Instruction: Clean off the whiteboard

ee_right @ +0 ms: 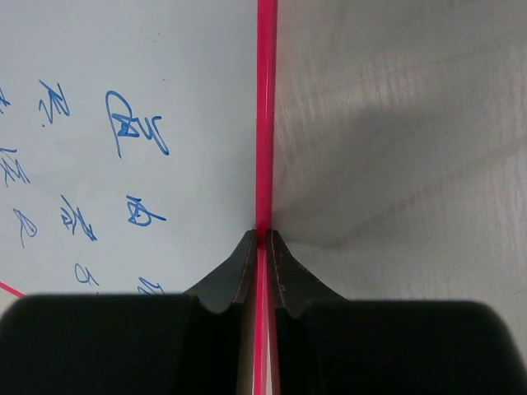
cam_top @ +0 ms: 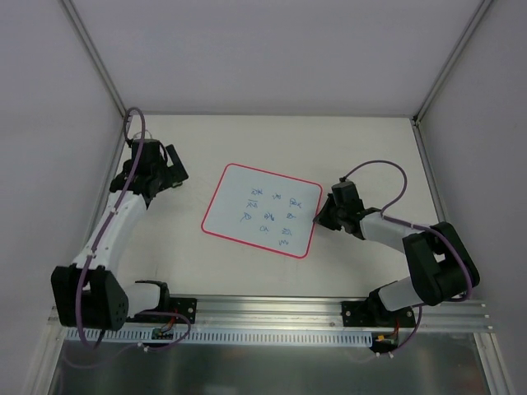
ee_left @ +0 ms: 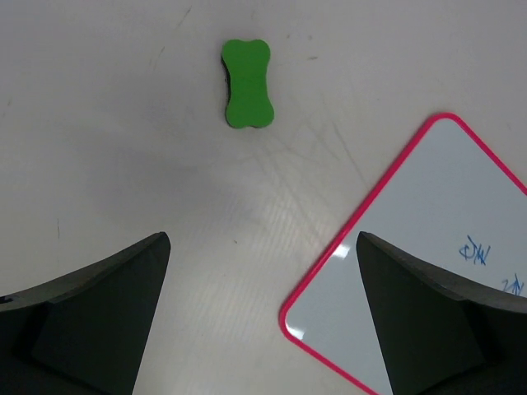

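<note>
Next, my left gripper reaches the green bone-shaped eraser and grabs its narrow middle (cam_top: 177,183), which leaves the eraser's bottom free to erase the whiteboard (cam_top: 259,210).
The whiteboard (cam_top: 259,210) lies flat in the middle of the table, white with a red-pink border and several blue scribbles across its middle. My right gripper (cam_top: 319,218) is at its right edge. In the right wrist view the gripper (ee_right: 263,239) is shut on the board's red rim (ee_right: 265,123), one finger on each side, with the whiteboard (ee_right: 165,82) stretching off to the left. My left gripper (cam_top: 175,177) hangs open to the left of the board. In its wrist view the left gripper (ee_left: 263,239) is wide apart over bare table, beside a corner of the whiteboard (ee_left: 428,247).
A green bone-shaped eraser (ee_left: 247,84) lies on the table ahead of the left gripper, apart from the board. White walls with metal posts (cam_top: 103,66) close in the table on three sides. An aluminium rail (cam_top: 272,311) runs along the near edge.
</note>
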Controlling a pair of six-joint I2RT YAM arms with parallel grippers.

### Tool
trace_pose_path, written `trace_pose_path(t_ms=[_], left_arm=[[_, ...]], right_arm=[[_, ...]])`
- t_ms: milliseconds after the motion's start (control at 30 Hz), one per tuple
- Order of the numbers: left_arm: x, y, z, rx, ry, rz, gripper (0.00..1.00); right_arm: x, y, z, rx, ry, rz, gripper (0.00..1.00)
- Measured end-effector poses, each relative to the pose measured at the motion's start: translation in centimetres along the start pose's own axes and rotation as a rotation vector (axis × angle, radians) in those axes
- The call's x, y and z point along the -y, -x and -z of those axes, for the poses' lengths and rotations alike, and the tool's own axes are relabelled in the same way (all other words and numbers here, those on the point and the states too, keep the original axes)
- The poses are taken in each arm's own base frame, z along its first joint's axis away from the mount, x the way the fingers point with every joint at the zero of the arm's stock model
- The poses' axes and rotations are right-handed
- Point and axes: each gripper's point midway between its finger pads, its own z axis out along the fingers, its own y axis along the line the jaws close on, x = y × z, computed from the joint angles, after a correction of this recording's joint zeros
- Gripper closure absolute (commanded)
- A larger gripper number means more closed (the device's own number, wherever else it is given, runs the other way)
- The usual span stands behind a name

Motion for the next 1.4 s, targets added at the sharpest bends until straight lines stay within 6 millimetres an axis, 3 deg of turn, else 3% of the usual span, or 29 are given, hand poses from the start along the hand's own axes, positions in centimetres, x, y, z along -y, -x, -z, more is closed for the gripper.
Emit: trace_pose_path(t_ms=[200, 467, 733, 867, 1400], left_arm=[[-1.7, 1.3, -5.3, -0.085, 0.106, 0.049, 0.05], [-2.2, 2.2, -11.2, -0.154, 0.168, 0.051, 0.21], [-2.5, 0.0, -16.6, -0.251, 0.207, 0.011, 0.33], [-3.0, -1.4, -17.6, -0.29, 0.222, -0.002, 0.35], [-2.9, -1.7, -18.6, -0.308, 0.217, -0.023, 0.55]], right_arm=[[-0.1, 0.0, 0.0, 0.006, -0.004, 0.0, 0.92], [-0.2, -0.1, 0.0, 0.006, -0.002, 0.005, 0.92], [-0.3, -0.1, 0.0, 0.006, -0.001, 0.006, 0.92], [-0.3, -0.2, 0.0, 0.006, 0.001, 0.008, 0.92], [-0.5, -0.2, -0.1, 0.007, 0.007, 0.008, 0.92]])
